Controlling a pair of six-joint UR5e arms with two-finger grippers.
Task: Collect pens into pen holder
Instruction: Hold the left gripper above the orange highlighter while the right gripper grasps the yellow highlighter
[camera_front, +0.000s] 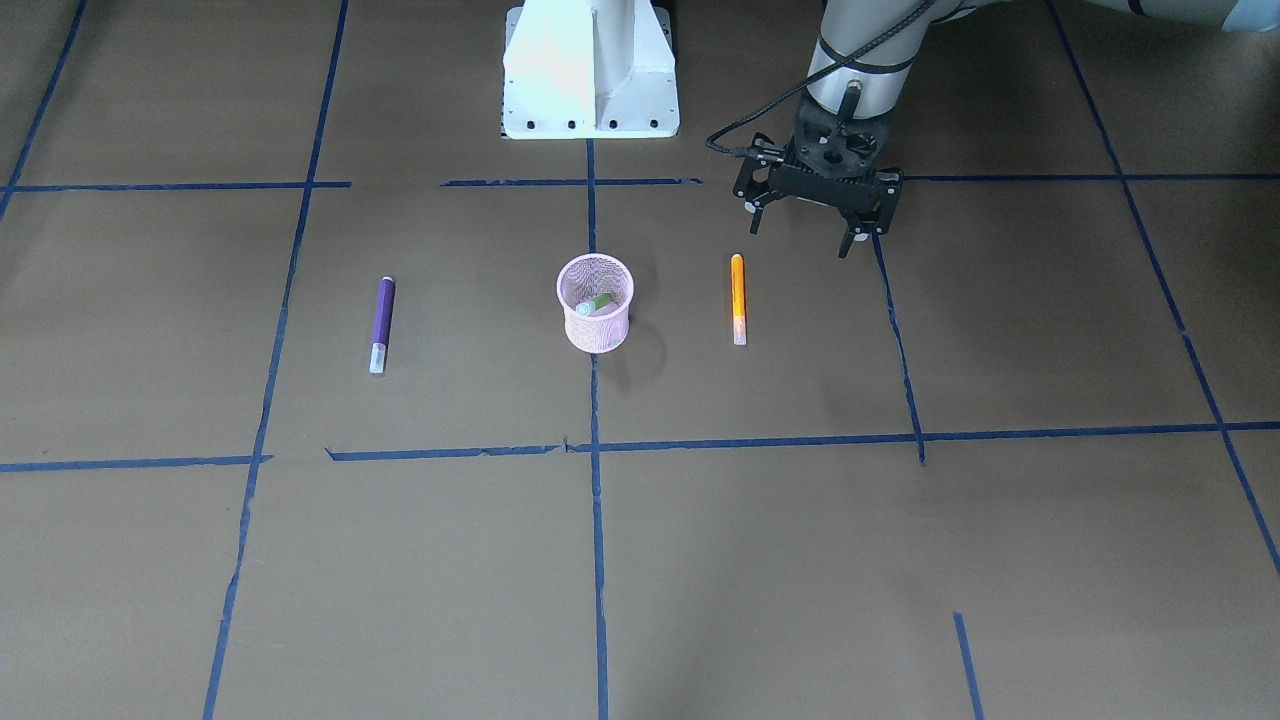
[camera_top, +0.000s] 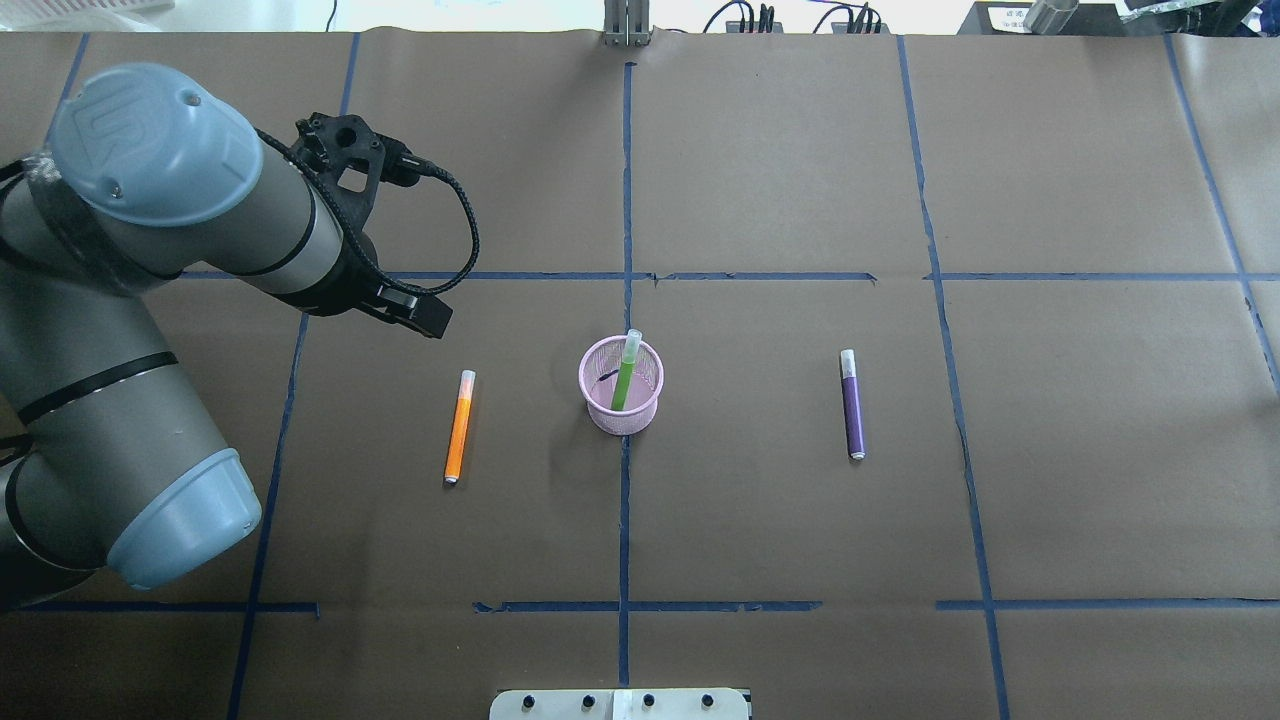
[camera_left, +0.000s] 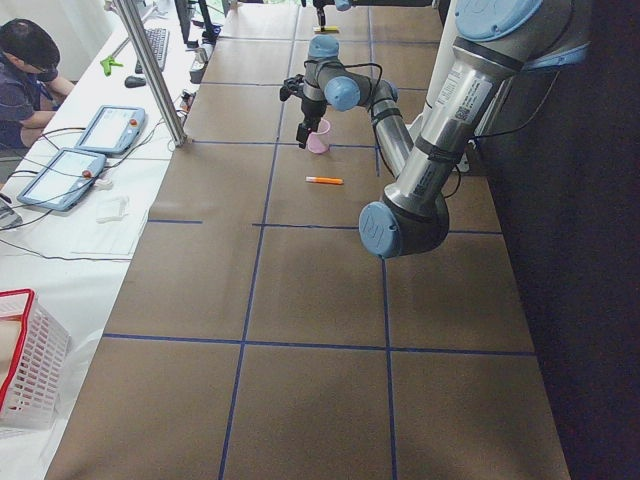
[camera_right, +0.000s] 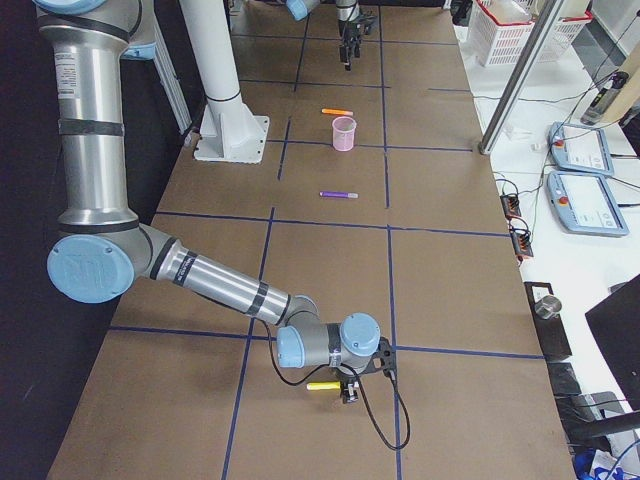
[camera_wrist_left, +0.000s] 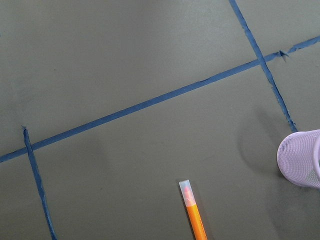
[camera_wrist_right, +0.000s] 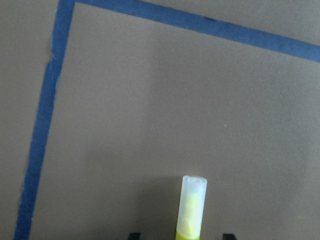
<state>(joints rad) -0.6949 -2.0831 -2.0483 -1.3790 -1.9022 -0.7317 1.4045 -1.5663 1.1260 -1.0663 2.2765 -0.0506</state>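
I should next grab the yellow pen with my right gripper by its body (camera_wrist_right: 188, 235) beside the clear cap, and then drop the yellow pen into the pen holder.
The pink mesh pen holder (camera_top: 592, 398) stands at the table's middle (camera_front: 597, 335), with the green pen (camera_top: 625, 378) leaning inside it. The orange pen (camera_top: 459, 427) lies flat on its left; the purple pen (camera_top: 852, 405) lies flat on its right. My left gripper (camera_front: 803, 228) is open and empty above the table, beside the orange pen (camera_front: 738, 298), towards its cap end. The left wrist view shows the orange pen's cap end (camera_wrist_left: 189, 194) and the holder (camera_wrist_left: 300, 157). My right gripper (camera_wrist_right: 180, 236) is far off to the right (camera_right: 350, 388), open, fingers astride a yellow pen (camera_wrist_right: 192, 207).
The white robot base (camera_front: 590, 70) stands at the table's near edge. Blue tape lines (camera_top: 625, 200) grid the brown table. An operator (camera_left: 25, 70), tablets and a metal post (camera_left: 150, 70) are along the far side. A white basket sits beyond the far side, near the table's left end.
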